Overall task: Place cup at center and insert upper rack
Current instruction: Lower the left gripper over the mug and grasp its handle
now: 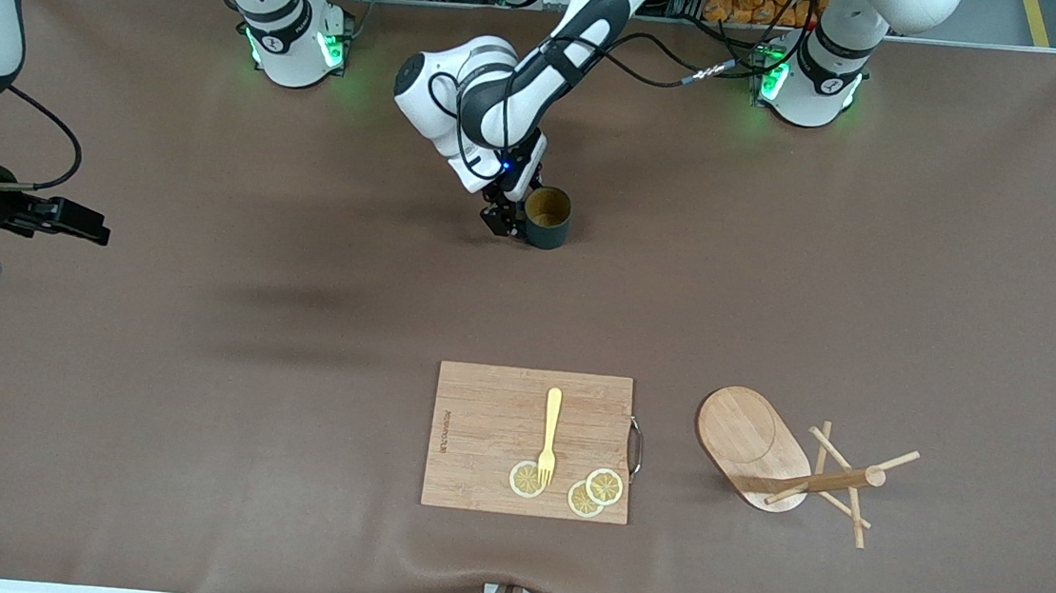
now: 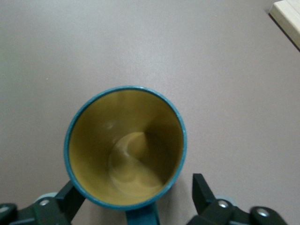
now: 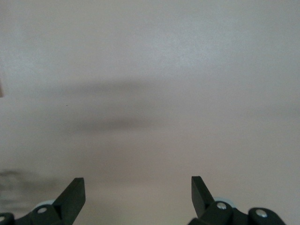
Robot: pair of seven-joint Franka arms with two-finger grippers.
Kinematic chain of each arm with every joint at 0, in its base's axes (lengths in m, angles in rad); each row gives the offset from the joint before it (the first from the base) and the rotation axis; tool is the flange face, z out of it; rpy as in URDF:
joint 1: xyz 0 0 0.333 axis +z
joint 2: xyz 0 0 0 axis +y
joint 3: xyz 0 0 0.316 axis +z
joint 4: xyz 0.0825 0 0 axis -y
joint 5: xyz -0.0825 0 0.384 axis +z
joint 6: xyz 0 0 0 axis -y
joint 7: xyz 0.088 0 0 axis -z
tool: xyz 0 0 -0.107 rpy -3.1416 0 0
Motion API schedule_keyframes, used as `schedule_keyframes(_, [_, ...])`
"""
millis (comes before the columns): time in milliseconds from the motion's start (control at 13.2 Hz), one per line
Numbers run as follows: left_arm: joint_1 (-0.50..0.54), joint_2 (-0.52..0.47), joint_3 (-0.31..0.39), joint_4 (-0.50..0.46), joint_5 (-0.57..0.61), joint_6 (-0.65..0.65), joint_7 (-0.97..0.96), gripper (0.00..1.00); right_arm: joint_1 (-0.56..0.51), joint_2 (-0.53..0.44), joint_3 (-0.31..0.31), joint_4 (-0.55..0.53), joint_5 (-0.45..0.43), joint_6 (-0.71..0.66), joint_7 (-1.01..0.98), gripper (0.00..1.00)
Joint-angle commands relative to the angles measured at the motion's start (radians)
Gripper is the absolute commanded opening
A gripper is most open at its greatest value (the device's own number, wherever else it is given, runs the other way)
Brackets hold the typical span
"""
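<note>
My left gripper will grab the cup [image 2: 125, 147] by its handle [image 2: 143, 215] next, to bring it onto the upper rack.
The cup [image 1: 547, 218] is dark teal with a yellowish inside and stands upright on the brown table, about midway between the two arm bases. My left gripper [image 1: 504, 221] is low beside it, open, on the side toward the right arm's end. In the left wrist view the cup [image 2: 125, 146] fills the space between the fingers [image 2: 202, 190], and its handle [image 2: 142, 217] points back toward the wrist. One finger is against the cup's wall and the other stands apart from it. The wooden rack [image 1: 795, 465] stands upright on its base nearer the front camera. My right gripper [image 1: 76, 221] waits open and empty.
A rectangular wooden cutting board [image 1: 487, 436] lies near the front edge, beside the rack, with a yellow fork [image 1: 550, 432] and three lemon slices [image 1: 585, 493] on it. A corner of the board [image 2: 288, 16] shows in the left wrist view. The right wrist view shows bare table [image 3: 150, 93] and a sliver of the board.
</note>
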Motion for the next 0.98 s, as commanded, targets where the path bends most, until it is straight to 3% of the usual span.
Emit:
schedule_keyframes(0, [-0.007, -0.001, 0.006, 0.011, 0.012, -0.013, -0.015, 0.97, -0.011, -0.009, 0.002, -0.007, -0.02, 0.001, -0.002, 1.0])
schedule_keyframes(606, [-0.012, -0.008, -0.001, 0.019, 0.011, 0.083, -0.019, 0.99, -0.032, 0.0, 0.002, 0.05, 0.003, -0.008, -0.001, 1.0])
schedule_keyframes(833, [-0.013, -0.007, -0.004, 0.017, 0.009, 0.114, -0.028, 0.71, -0.032, 0.02, 0.002, 0.05, 0.003, -0.008, 0.001, 1.0])
schedule_keyframes(909, [-0.013, -0.002, -0.01, 0.016, 0.012, 0.117, -0.028, 0.67, -0.032, 0.02, 0.002, 0.05, 0.002, -0.008, 0.001, 1.0])
